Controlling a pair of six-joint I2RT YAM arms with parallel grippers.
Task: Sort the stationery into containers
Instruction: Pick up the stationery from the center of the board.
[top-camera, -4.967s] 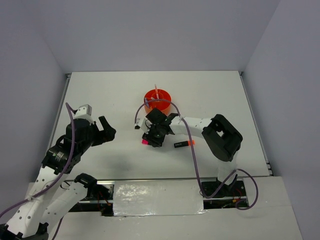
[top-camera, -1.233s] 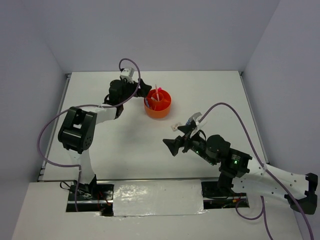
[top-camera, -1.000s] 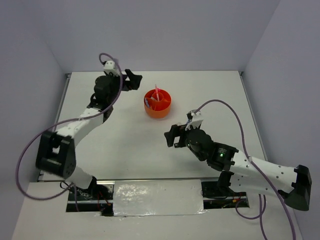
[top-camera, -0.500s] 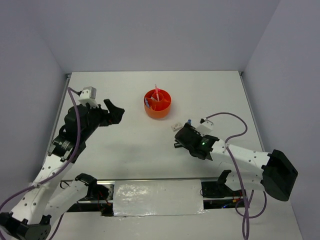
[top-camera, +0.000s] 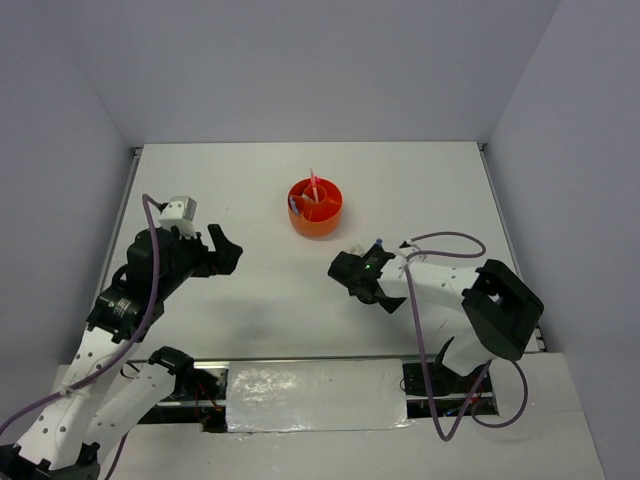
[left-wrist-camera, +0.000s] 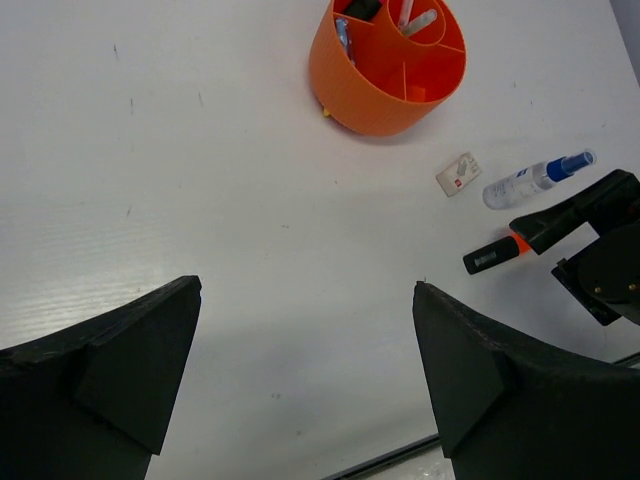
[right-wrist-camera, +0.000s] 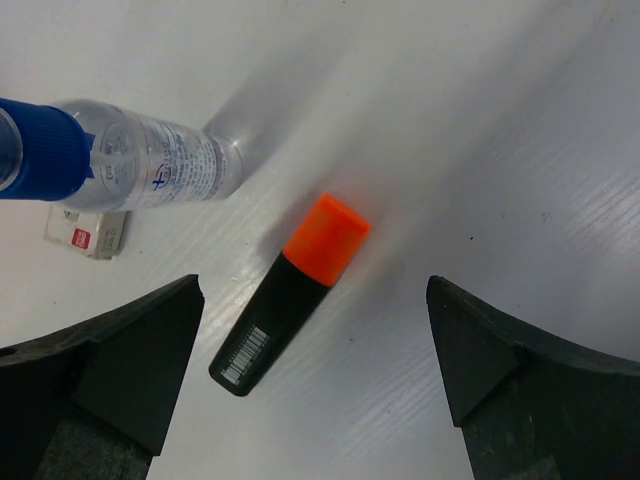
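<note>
I need to hand the orange cap of the black highlighter to my left gripper, so next I should grab the highlighter with my right gripper by its barcoded body (right-wrist-camera: 265, 325).
The round orange tub (top-camera: 315, 210) (left-wrist-camera: 372, 88) stands at the table's middle back, with pens upright in its central cup and small items in its compartments. In front of it and to the right lie a white eraser (left-wrist-camera: 458, 173) (right-wrist-camera: 88, 232), a clear blue-capped bottle (left-wrist-camera: 535, 180) (right-wrist-camera: 130, 165) and a black highlighter with an orange cap (left-wrist-camera: 495, 252) (right-wrist-camera: 290, 305). My right gripper (top-camera: 352, 272) (right-wrist-camera: 313, 282) hangs open just above the highlighter, which lies slanted on the table between the fingers. My left gripper (top-camera: 230, 250) (left-wrist-camera: 305, 290) is open and holds nothing, off to the left over bare table.
The white table (top-camera: 250, 190) is walled at the back and on both sides. The right arm's purple cable (top-camera: 440, 240) loops over the table to the right of the bottle. The left arm's cable (top-camera: 150, 230) arcs by its wrist.
The left arm has pulled back from beside the tub to the near left. The right gripper has swung left and down over the orange-capped highlighter. Both are now open.
</note>
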